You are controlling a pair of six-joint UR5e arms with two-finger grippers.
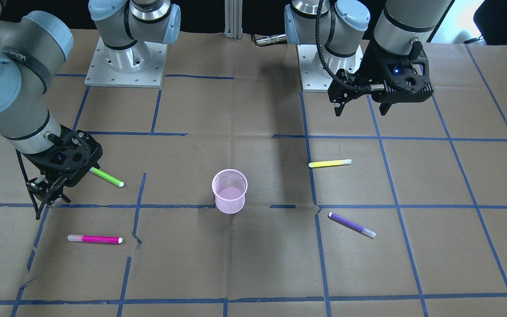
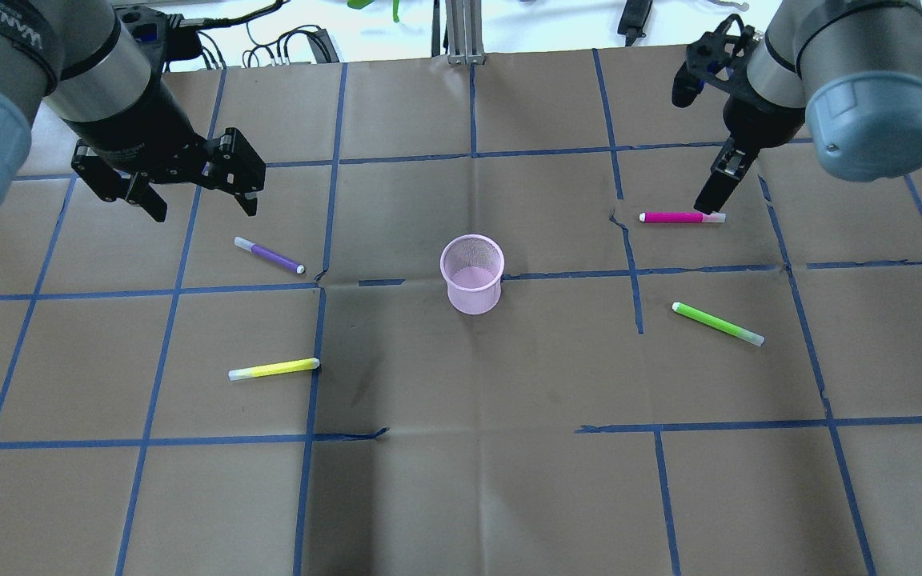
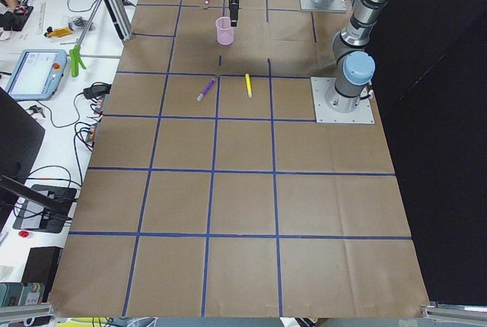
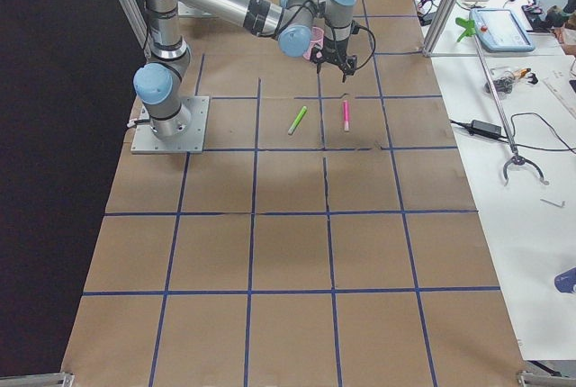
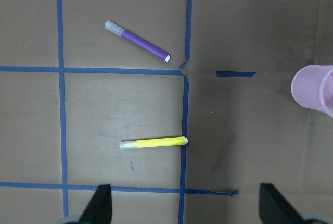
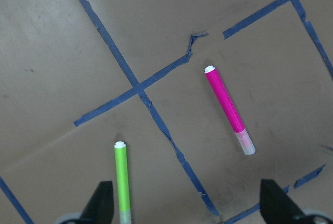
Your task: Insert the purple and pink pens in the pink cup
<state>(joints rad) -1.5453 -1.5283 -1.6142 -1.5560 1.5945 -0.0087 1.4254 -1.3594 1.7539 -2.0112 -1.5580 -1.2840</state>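
My right gripper is about to grab the pink pen by its body near the white plug (image 1: 110,240), which leaves the pink pen's clear-end with the cap (image 1: 75,237) free to go into the cup.
The pink mesh cup (image 2: 472,274) stands upright mid-table, also in the front view (image 1: 229,190). The purple pen (image 2: 269,256) lies flat to its left, and shows in the left wrist view (image 5: 138,41). My left gripper (image 2: 205,208) is open and empty, raised above the table behind the purple pen. The pink pen (image 2: 681,217) lies flat to the cup's right, and shows in the right wrist view (image 6: 226,104). My right gripper (image 2: 711,192) is open and empty, raised well above the table.
A yellow pen (image 2: 274,369) lies in front of the purple one. A green pen (image 2: 717,323) lies in front of the pink one. Blue tape lines cross the brown paper table cover (image 2: 461,480). The arm bases stand at the table's robot side.
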